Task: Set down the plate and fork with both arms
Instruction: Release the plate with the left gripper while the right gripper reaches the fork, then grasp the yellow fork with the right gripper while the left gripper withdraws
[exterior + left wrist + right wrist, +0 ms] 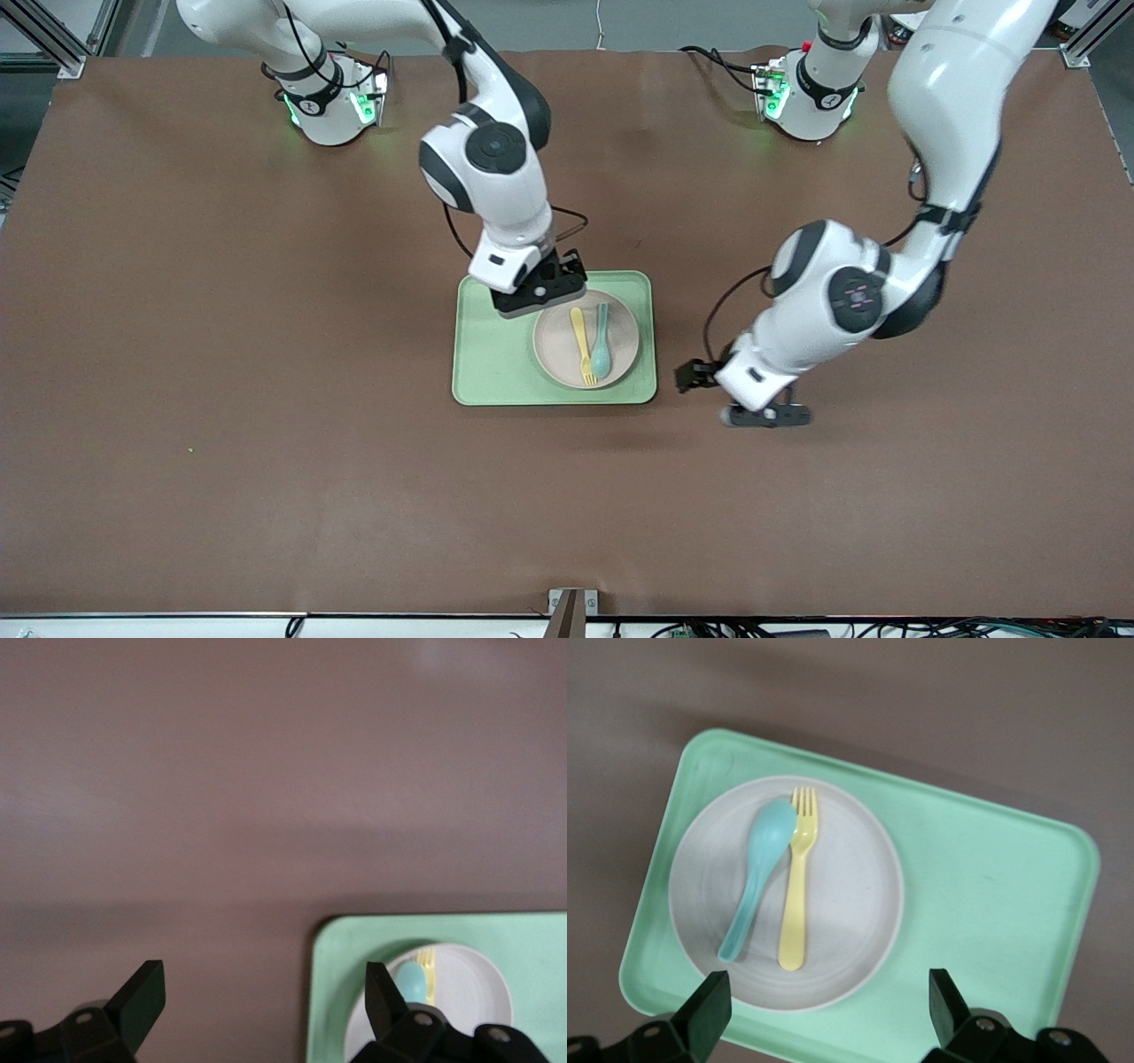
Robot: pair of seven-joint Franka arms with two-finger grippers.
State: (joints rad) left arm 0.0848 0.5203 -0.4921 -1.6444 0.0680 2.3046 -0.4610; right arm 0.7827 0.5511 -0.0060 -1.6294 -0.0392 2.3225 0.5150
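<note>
Next, my right gripper grabs the pale-yellow fork by its handle (579,326) to set it on the light-green tray (492,354) beside the plate.
The pale plate (623,330) lies in the light-green tray (492,354), at the tray's end toward the left arm. The pale-yellow fork (581,344) lies on the plate beside a teal spoon (601,341), tines toward the front camera. My right gripper (540,291) hangs open and empty over the tray's farther edge and the plate's rim. The right wrist view shows the plate (850,904), fork (797,890) and spoon (757,873) below the open gripper (828,1005). My left gripper (766,415) is open and empty, high over bare table beside the tray.
The brown table surrounds the tray. The left wrist view shows my left gripper (263,997) over the table, with the tray's corner (523,935), the plate (483,988) and the spoon's bowl (409,979) to one side.
</note>
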